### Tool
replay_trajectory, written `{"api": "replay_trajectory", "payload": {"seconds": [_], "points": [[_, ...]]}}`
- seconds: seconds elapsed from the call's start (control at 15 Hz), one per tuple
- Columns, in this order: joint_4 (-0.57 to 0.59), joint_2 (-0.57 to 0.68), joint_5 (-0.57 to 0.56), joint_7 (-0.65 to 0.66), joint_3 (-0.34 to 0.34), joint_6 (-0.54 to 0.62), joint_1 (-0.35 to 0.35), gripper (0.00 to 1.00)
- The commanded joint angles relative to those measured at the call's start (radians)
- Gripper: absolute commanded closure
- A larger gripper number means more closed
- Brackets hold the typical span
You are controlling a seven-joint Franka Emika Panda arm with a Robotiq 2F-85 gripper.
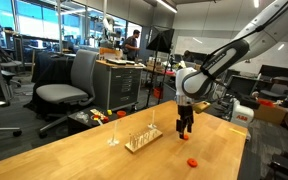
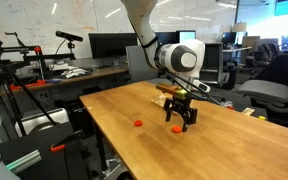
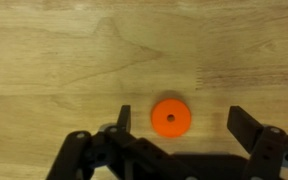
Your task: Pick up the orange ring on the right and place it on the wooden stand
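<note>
My fingers reach down on either side of the orange ring (image 1: 185, 136) (image 3: 171, 118) near the table in an exterior view, so my gripper should close on the ring now.
An orange ring (image 3: 171, 117), flat with a small centre hole, lies on the wooden table. My gripper (image 3: 184, 122) is open, and the ring sits between its two fingers, closer to the left one. In both exterior views the gripper (image 1: 184, 128) (image 2: 180, 122) hangs low over the table with this ring (image 2: 174, 130) at its fingertips. The wooden stand (image 1: 142, 138), a pale base with thin upright pegs, stands on the table beside the gripper. It is partly hidden behind the gripper in an exterior view (image 2: 167, 92).
A second identical orange ring (image 1: 192, 161) (image 2: 138, 124) lies on the table apart from the gripper. The table edge (image 2: 102, 140) is near it. Office chairs (image 1: 66, 92), desks and monitors surround the table.
</note>
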Motion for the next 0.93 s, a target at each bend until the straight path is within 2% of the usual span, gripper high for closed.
{"api": "replay_trajectory", "payload": {"seconds": [0.0,0.47,0.53,0.67,0.73,0.87], "points": [[0.058,0.025,0.013,0.000,-0.004,-0.058,-0.001,0.00],[0.101,0.059,0.014,-0.006,-0.002,-0.102,-0.005,0.00],[0.105,0.062,0.014,-0.006,-0.001,-0.103,-0.005,0.25],[0.112,0.068,0.015,-0.009,0.000,-0.109,-0.007,0.34],[0.116,0.070,0.016,-0.010,0.000,-0.112,-0.008,0.44],[0.132,0.074,0.018,-0.012,0.000,-0.133,-0.010,0.58]]}}
